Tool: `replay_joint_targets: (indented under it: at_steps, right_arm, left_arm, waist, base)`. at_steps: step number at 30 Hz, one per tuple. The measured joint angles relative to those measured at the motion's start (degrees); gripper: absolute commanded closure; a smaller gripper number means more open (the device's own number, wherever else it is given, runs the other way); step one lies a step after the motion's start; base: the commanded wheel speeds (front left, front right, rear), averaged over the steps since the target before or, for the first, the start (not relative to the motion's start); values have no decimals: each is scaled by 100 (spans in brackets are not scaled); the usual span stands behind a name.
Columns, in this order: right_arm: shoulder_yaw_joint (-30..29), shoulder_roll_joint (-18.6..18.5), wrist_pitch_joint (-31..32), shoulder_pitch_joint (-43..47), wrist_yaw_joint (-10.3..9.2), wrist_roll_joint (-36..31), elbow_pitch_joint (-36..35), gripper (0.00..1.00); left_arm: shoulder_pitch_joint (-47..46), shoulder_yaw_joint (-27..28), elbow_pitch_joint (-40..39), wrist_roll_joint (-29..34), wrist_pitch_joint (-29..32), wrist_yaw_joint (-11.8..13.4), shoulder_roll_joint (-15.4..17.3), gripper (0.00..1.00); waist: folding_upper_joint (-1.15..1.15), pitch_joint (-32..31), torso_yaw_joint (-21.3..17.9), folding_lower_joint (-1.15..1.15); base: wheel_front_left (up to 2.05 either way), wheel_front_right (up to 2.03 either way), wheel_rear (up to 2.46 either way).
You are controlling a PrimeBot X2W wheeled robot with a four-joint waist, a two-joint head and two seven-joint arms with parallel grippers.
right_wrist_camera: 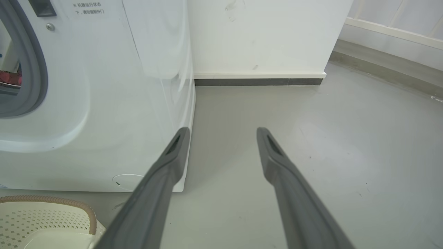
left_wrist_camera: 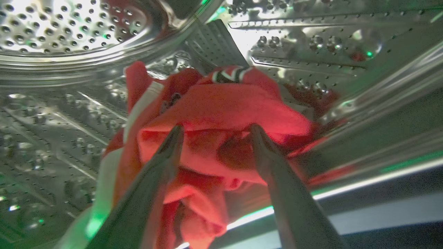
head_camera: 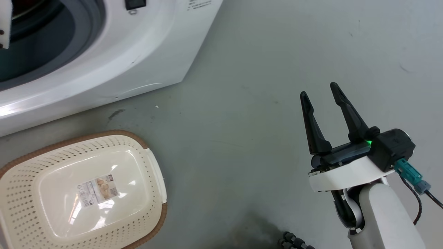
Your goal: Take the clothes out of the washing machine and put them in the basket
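Note:
I will next use my left gripper to grab the red garment by its bulging front fold [left_wrist_camera: 216,139] and take it out, since the rest of the cloth [left_wrist_camera: 199,207] lies slack against the drum.
In the left wrist view my left gripper [left_wrist_camera: 216,128] is inside the steel drum [left_wrist_camera: 69,27] of the washing machine [head_camera: 138,62]. Its fingers are spread, with the tips against a heap of red clothes [left_wrist_camera: 221,103]; one garment carries white stripes [left_wrist_camera: 138,107]. A fold of red fabric lies between the fingers without being pinched. The cream basket [head_camera: 104,134] with its brown rim stands on the floor below the machine's front, with just a paper label on its base. My right gripper [head_camera: 319,90] hovers open over bare floor, right of the basket, holding nothing.
The machine's grey door ring [right_wrist_camera: 38,69] shows a sliver of red inside. A white wall with a dark skirting [right_wrist_camera: 259,82] stands behind the machine. Grey floor [head_camera: 242,103] spreads to the right. A cable [head_camera: 418,204] hangs from my right wrist.

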Motion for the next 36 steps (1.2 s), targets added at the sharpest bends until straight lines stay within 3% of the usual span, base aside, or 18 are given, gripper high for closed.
replay_joint_targets:
  at_steps: [11, 12, 14, 19, 23, 36]
  right_arm:
    - [179, 0, 0, -18, 0, 243, -98, 0]
    - [178, 0, 0, -23, 0, 248, -98, 0]
    - [179, 0, 0, -35, 0, 274, -98, 0]
    - [194, 0, 0, -111, 0, 309, -90, 0]
    - [174, 1, 0, -117, 1, 305, -27, 0]
    - [-115, 4, 0, -13, 1, -76, 134, 0]
  left_arm:
    - [-558, -758, 138, -721, 1269, -10, 380, 0]
    - [-592, -793, 130, -746, 1337, -10, 421, 58]
    - [-627, -843, 103, -827, 1416, -10, 480, 100]
    - [-645, -918, -25, -889, 1432, -9, 611, 100]
    - [-569, -894, -194, -970, 1125, 147, 606, 100]
    - [864, -343, -492, -1763, -883, 706, 111, 100]
  waist:
    - [0, 421, -298, 0]
    - [0, 451, -311, 0]
    - [0, 499, -330, 0]
    - [0, 560, -334, 0]
    - [0, 481, -284, 0]
    - [0, -383, 29, -1]
  base:
    - [0, 0, 0]
    - [0, 0, 0]
    - [0, 0, 0]
    - [0, 0, 0]
    - [0, 0, 0]
    - [0, 0, 0]
